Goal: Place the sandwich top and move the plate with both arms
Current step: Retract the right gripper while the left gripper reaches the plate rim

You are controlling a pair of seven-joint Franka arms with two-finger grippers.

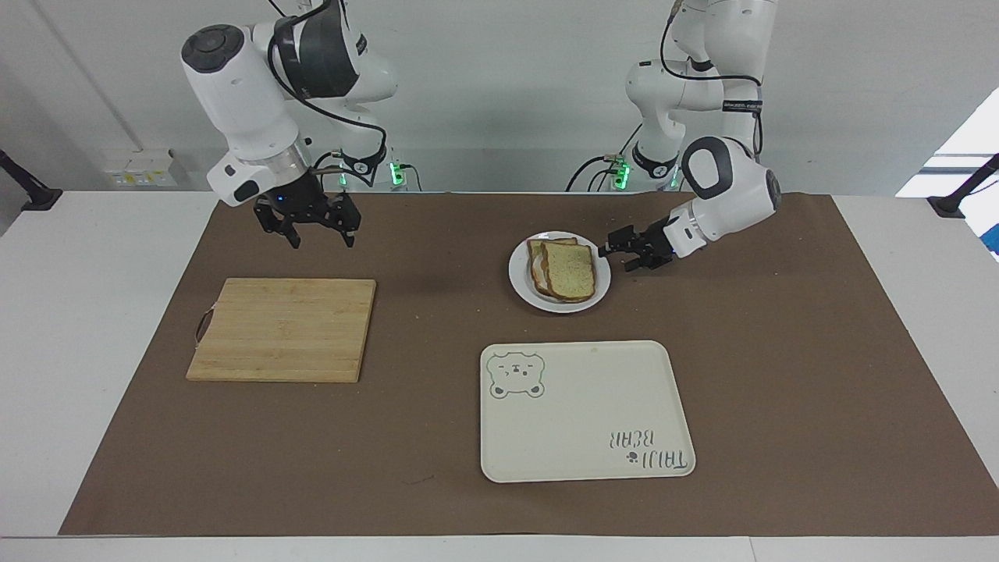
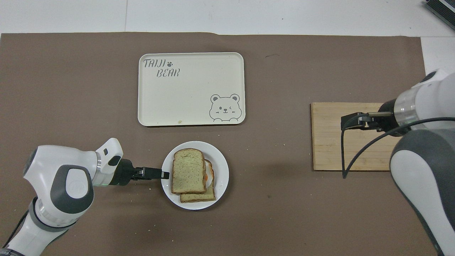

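Observation:
My left gripper grabs the plate by its rim (image 2: 165, 184) next, to move the plate and sandwich onto the cream tray (image 2: 191, 89).
The small white plate (image 1: 562, 307) sits on the brown mat near the robots, mid-table. The sandwich top (image 1: 568, 271), a speckled tan slice, lies on it over a lower slice with egg peeking out; both show in the overhead view, plate (image 2: 222, 177) and top slice (image 2: 188, 170). My left gripper (image 1: 615, 256) is low and open at the plate's rim, on the side toward the left arm's end; the overhead view shows its tips (image 2: 164, 174) reaching the rim. My right gripper (image 1: 318, 234) is open, empty and raised, over the cutting board in the overhead view (image 2: 350, 121).
A cream rectangular tray (image 1: 585, 410) with a bear drawing lies farther from the robots than the plate, also in the overhead view (image 2: 191, 89). A wooden cutting board (image 1: 281, 329) lies toward the right arm's end (image 2: 330, 149). A brown mat covers the table.

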